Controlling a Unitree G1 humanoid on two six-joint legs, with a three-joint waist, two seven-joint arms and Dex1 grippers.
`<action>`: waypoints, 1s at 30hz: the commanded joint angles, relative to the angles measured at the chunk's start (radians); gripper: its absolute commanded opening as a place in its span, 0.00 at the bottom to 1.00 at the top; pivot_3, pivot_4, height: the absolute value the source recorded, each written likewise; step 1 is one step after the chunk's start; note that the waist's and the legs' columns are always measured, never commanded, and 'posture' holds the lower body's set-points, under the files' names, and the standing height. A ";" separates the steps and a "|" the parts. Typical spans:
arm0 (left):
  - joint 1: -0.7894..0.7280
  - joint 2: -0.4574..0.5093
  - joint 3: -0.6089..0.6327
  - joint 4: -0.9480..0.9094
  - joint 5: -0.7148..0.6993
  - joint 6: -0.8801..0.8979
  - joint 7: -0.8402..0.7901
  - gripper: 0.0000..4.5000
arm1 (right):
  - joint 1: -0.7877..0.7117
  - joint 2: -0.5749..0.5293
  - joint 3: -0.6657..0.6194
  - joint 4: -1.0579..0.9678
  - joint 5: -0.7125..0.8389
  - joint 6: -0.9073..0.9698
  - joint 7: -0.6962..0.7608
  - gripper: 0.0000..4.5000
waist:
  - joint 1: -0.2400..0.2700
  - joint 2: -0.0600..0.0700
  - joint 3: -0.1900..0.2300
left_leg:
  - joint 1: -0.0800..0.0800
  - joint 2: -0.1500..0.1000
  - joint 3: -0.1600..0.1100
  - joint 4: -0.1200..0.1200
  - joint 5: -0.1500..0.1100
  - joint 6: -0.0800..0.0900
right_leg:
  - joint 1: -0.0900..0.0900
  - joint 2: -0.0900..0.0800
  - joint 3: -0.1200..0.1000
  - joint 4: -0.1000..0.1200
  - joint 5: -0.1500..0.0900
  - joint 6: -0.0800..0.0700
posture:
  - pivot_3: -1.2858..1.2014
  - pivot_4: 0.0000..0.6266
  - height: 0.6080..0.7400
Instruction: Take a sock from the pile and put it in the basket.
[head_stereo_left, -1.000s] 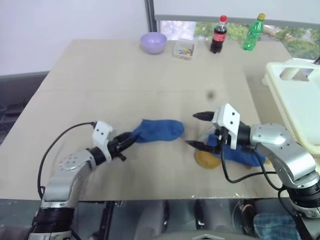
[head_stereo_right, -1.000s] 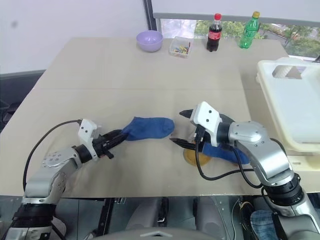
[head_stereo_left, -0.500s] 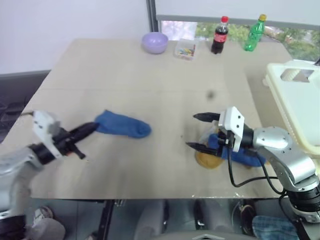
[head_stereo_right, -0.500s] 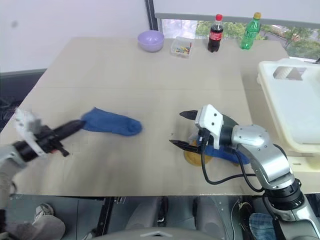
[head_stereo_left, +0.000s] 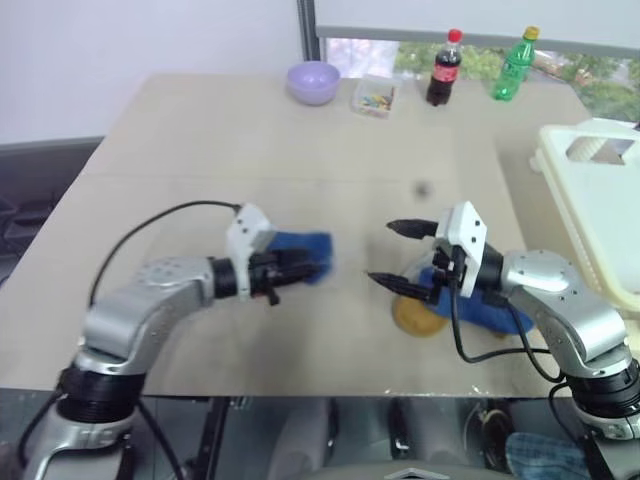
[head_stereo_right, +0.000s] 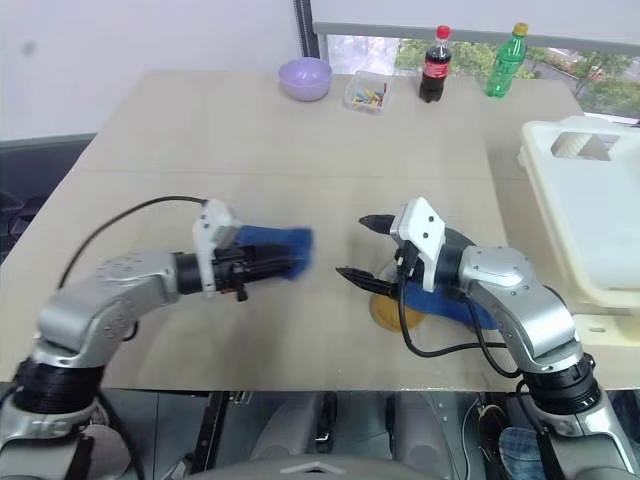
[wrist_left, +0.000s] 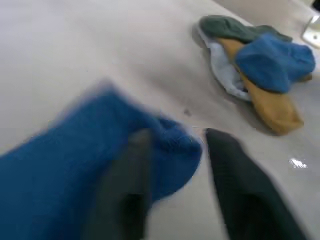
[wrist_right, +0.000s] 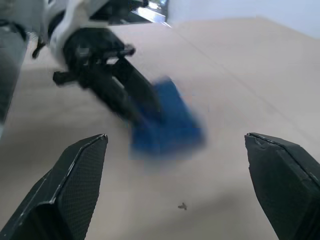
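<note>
I should grab the blue sock by its loose outer edge with my right gripper next. My left gripper's fingers crowd the opposite end.
A bright blue sock sits blurred at the tips of my left gripper, just above the table's middle. In the left wrist view the fingers stand apart; the sock rests against one finger, and a gap shows between it and the other. My right gripper is open and empty, facing the sock a short way off. Behind and under it lies the pile of blue, yellow and green socks, which also shows ahead in the left wrist view. The cream basket stands at the right edge.
At the far end of the table stand a lilac bowl, a small clear box, a cola bottle and a green bottle. The table's front edge runs just below both arms.
My left arm swung out to the left with the blue sock, then back right and up towards the right gripper, and its fingers have parted. The right gripper held still.
</note>
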 joint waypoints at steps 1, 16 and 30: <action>0.045 0.085 0.134 0.035 0.014 -0.064 -0.066 0.54 | -0.030 0.036 0.035 -0.032 -0.011 0.061 -0.066 1.00 | -0.008 0.000 0.000 | 0.001 0.001 0.001 0.000 0.000 0.000 | 0.000 0.001 0.001 0.000 0.000 0.000 | 0.52 0.24 1.00; 0.067 -0.055 0.075 0.271 0.229 -0.237 0.033 0.42 | -0.240 0.283 0.253 0.537 -0.246 0.076 -0.180 0.81 | 0.002 0.000 0.000 | 0.001 0.001 0.001 0.002 0.001 -0.001 | 0.000 0.003 -0.001 0.003 0.000 0.000 | 0.52 0.24 1.00; 0.406 -0.082 0.311 -0.100 0.120 -0.088 0.157 0.00 | -0.194 0.145 0.351 0.302 -0.269 0.144 0.005 0.01 | 0.000 0.000 -0.001 | 0.003 0.002 -0.001 0.002 0.001 -0.002 | 0.000 -0.002 -0.001 0.003 -0.001 -0.002 | 0.52 0.24 1.00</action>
